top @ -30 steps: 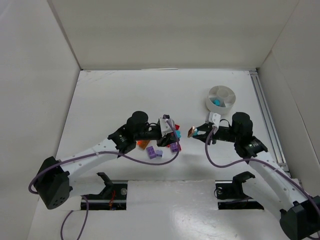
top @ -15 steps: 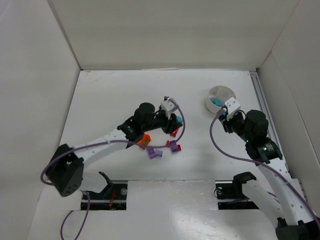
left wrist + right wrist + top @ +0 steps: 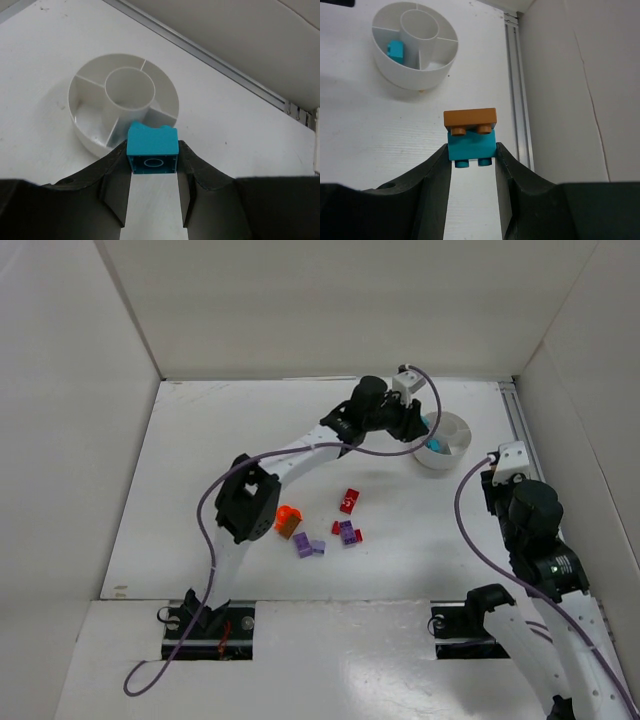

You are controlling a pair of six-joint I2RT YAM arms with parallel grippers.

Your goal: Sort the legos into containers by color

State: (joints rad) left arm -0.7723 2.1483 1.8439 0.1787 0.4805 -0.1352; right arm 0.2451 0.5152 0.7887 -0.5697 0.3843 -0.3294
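Note:
I should lower my left gripper about 7 cm and move it about 5 cm to the right, toward the dish's section, before I open it. The teal brick is short of that section and would fall at the dish's near rim if I let go now.
My left gripper is shut on a teal brick and holds it at the near rim of the round white dish. One of the dish's wedge compartments in the left wrist view holds a teal brick, mostly hidden behind the held one. My right gripper is right of the dish, shut on a teal brick with an orange brick stuck to it. In the right wrist view the dish holds one teal brick in its left compartment. On the table lie a red brick, an orange one and purple ones.
A purple and red cluster lies by the other loose bricks mid-table. A metal rail runs along the table's right edge close to my right gripper. White walls enclose the table on three sides.
My left arm has swung from the brick pile up and right to the dish, carrying the teal brick. My right arm has pulled back to the right with its teal and orange piece.

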